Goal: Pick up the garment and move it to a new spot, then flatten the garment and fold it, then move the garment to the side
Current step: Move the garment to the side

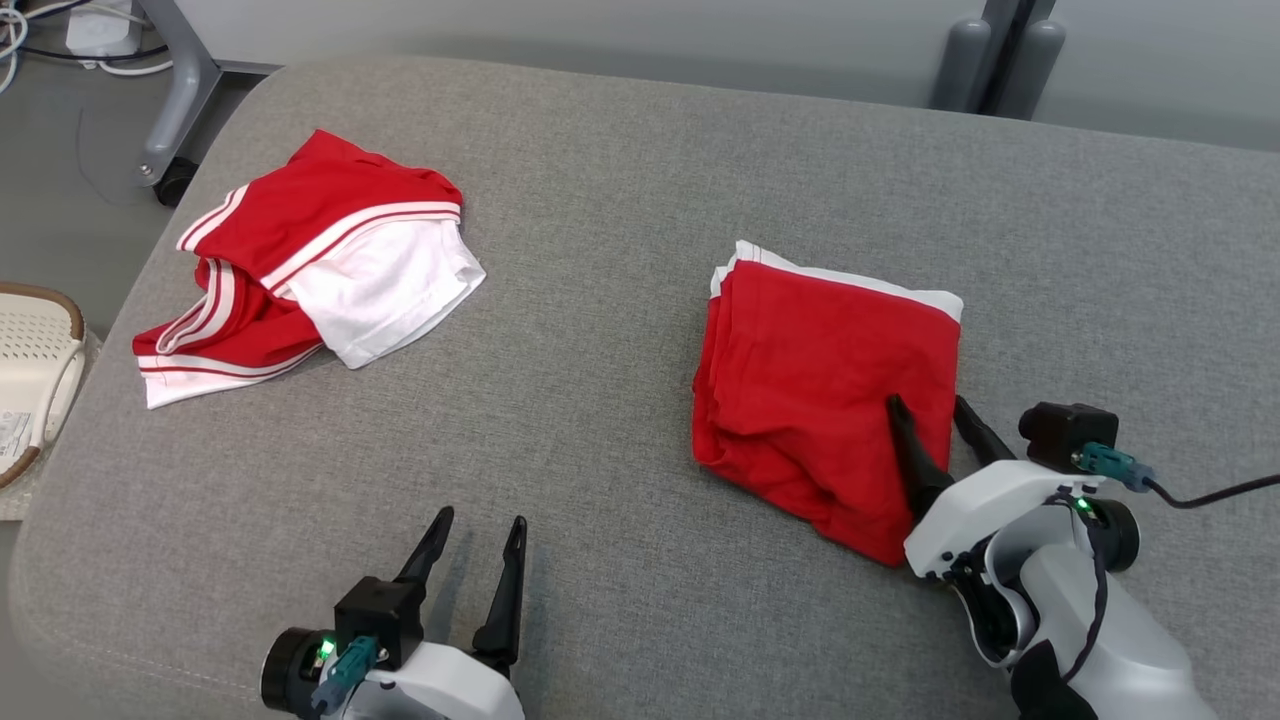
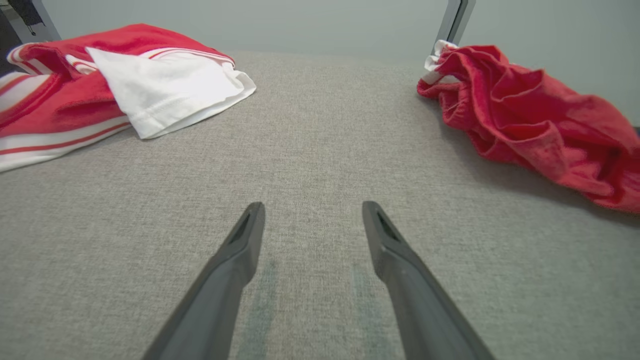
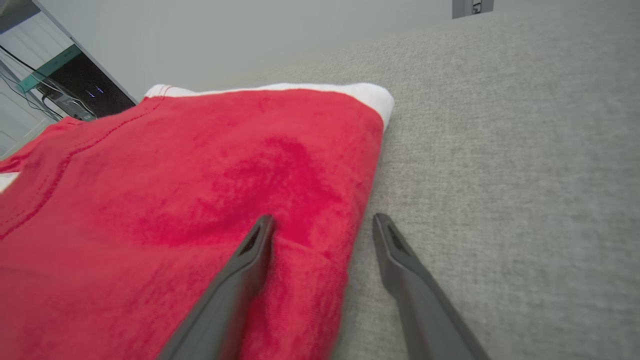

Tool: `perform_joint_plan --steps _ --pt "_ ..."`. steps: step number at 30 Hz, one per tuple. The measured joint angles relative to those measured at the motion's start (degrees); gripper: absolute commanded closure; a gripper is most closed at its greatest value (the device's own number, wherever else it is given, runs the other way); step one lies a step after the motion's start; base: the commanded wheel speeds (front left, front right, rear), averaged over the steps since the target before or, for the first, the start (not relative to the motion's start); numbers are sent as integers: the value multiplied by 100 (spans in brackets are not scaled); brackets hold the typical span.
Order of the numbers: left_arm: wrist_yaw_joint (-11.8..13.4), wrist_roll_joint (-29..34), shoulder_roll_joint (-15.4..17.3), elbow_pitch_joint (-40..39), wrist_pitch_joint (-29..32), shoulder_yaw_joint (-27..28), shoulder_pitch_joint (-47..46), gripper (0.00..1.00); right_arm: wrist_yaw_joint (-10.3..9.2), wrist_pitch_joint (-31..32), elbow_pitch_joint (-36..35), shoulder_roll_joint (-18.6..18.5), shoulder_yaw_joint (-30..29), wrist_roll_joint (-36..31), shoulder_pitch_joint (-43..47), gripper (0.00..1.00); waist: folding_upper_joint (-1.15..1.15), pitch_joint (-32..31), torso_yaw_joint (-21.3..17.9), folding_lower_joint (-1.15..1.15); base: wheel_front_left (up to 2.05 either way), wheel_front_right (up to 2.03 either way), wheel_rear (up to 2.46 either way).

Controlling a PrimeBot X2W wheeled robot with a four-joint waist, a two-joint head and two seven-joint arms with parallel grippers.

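Note:
My right gripper should next grab the garment by its folded side edge (image 1: 942, 420). Then it can move the folded red garment (image 1: 820, 390) to the side.
A folded red garment (image 1: 820, 390) with a white edge lies right of centre on the grey cushion (image 1: 620, 200). My right gripper (image 1: 928, 402) is open at its near right edge, one finger over the red cloth, the other over bare cushion. The right wrist view shows the same: the garment (image 3: 190, 200) under the left finger, the gripper (image 3: 322, 220) open and straddling the cloth's edge. My left gripper (image 1: 482, 518) is open above bare cushion at the front left, holding nothing. In the left wrist view that gripper (image 2: 312, 206) points between the two cloths, with the folded garment (image 2: 530, 115) at right.
A second red and white striped garment (image 1: 310, 260) lies crumpled at the cushion's far left, also seen as a red and white heap (image 2: 115, 85). A white basket (image 1: 35, 370) stands off the left edge. Metal frame legs (image 1: 175, 90) and cables are on the floor behind.

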Motion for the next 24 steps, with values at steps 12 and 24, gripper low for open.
perform_joint_plan --steps 12,24 --pt "-10 119 -1 -30 0 108 6 0 9 13 -344 51 -186 1 171 100 0 -203 -450 0 0 0 0" --pt "-119 256 -2 -93 0 200 42 0 9 13 -715 51 115 71 692 100 0 -493 -2077 0 0 0 0"
